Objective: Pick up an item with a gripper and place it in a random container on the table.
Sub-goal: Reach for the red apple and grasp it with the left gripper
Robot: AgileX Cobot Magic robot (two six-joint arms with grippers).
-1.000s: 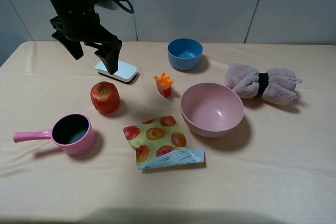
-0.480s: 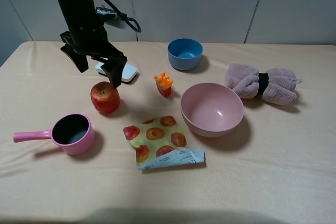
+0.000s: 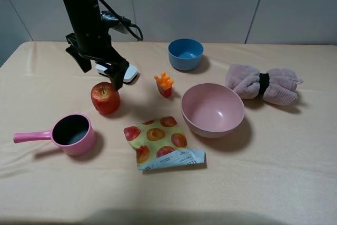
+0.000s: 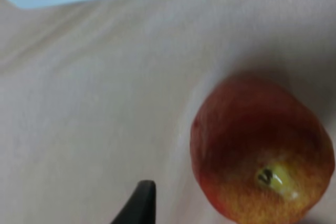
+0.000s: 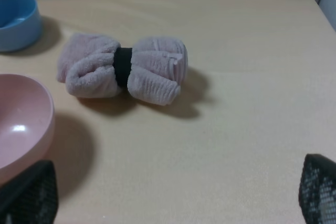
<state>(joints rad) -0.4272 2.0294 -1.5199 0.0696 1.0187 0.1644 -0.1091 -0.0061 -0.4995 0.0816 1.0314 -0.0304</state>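
The red apple [image 3: 105, 97] goes in the pink saucepan [image 3: 73, 134] next, so my left gripper will grab the apple by its rounded sides.
The red apple [image 3: 105, 97] stands on the beige table [image 3: 274, 172], left of centre. My left gripper [image 3: 100, 71] hangs open just above and behind it, one finger on each side, not touching. In the left wrist view the apple [image 4: 262, 174] shows close, stem up, with one dark fingertip [image 4: 140, 203] beside it. The pink saucepan [image 3: 73, 134] stands in front of the apple, its handle pointing left. My right gripper [image 5: 176, 198] is open and empty over bare cloth; it is out of the exterior high view.
A white box [image 3: 118, 71] lies right behind the left gripper. A toy fries carton [image 3: 165, 84], fruit-printed snack packet [image 3: 160, 142], large pink bowl [image 3: 212, 109], blue bowl [image 3: 185, 53] and rolled pink towel [image 3: 262, 84] lie to the right.
My left arm has come down to just above the apple, fingers still open. Nothing on the table has moved.
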